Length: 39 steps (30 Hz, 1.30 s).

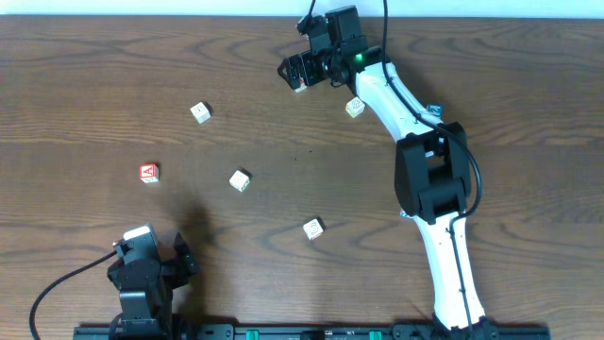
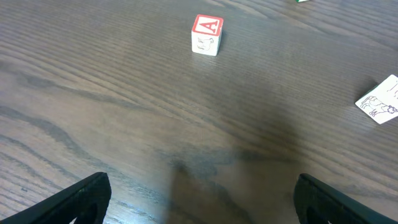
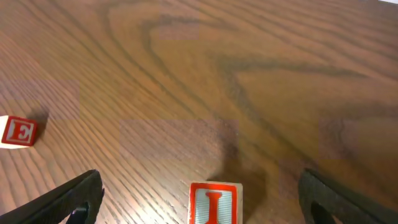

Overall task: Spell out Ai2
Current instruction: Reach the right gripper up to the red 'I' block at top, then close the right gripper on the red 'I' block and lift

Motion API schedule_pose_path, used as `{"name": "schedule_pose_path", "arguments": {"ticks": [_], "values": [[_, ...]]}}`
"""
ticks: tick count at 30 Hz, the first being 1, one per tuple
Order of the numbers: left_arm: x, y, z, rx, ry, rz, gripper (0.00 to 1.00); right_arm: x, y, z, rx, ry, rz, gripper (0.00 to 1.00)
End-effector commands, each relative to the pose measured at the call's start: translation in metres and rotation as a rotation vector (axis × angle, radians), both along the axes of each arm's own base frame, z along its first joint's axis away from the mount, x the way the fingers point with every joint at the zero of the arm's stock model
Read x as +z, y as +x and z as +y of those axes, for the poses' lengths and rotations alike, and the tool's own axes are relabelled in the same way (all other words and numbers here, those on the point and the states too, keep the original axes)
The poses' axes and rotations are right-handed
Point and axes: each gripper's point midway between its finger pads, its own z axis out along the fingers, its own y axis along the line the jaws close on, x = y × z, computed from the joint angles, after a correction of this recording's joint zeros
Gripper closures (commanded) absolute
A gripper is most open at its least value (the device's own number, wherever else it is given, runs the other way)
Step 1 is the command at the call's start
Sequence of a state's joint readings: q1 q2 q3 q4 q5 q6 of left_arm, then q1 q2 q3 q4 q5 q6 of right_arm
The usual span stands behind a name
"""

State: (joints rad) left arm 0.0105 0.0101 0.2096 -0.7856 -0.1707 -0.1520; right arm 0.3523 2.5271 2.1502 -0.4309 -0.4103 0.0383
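Observation:
The I block is between my right gripper's fingers but below them. My right gripper would miss the block if it closed now, so it needs to move lower first.
A red-framed letter A block (image 1: 149, 173) lies at the left of the table and shows ahead in the left wrist view (image 2: 206, 34). A red letter I block (image 3: 214, 202) stands on the table between the spread fingers of my right gripper (image 3: 200, 198), which do not touch it. In the overhead view that gripper (image 1: 300, 72) is at the far middle of the table. My left gripper (image 1: 151, 247) is open and empty near the front left, well short of the A block; its fingers (image 2: 202, 202) frame bare wood. No block with a 2 can be made out.
A red E block (image 3: 17, 132) lies left of the right gripper. Other pale blocks lie at the back left (image 1: 199, 112), the middle (image 1: 240, 179), the front middle (image 1: 312, 228) and beside the right arm (image 1: 354, 107). One with a line drawing (image 2: 380, 99) lies right of the A block.

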Motion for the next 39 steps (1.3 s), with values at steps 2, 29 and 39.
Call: {"name": "schedule_pose_path", "arguments": {"ticks": [2, 29, 39], "values": [[-0.017, -0.008, 0.001, -0.004, 0.012, 0.064, 0.05, 0.002, 0.000, 0.011, 0.025, -0.005, -0.031, 0.01], [-0.017, -0.008, 0.001, -0.004, 0.012, 0.064, 0.05, -0.043, 0.012, 0.000, -0.072, -0.257, -0.115, 0.17], [-0.017, -0.008, 0.001, -0.004, 0.012, 0.064, 0.05, -0.046, 0.009, -0.001, -0.069, -0.266, -0.098, 0.54]]}}
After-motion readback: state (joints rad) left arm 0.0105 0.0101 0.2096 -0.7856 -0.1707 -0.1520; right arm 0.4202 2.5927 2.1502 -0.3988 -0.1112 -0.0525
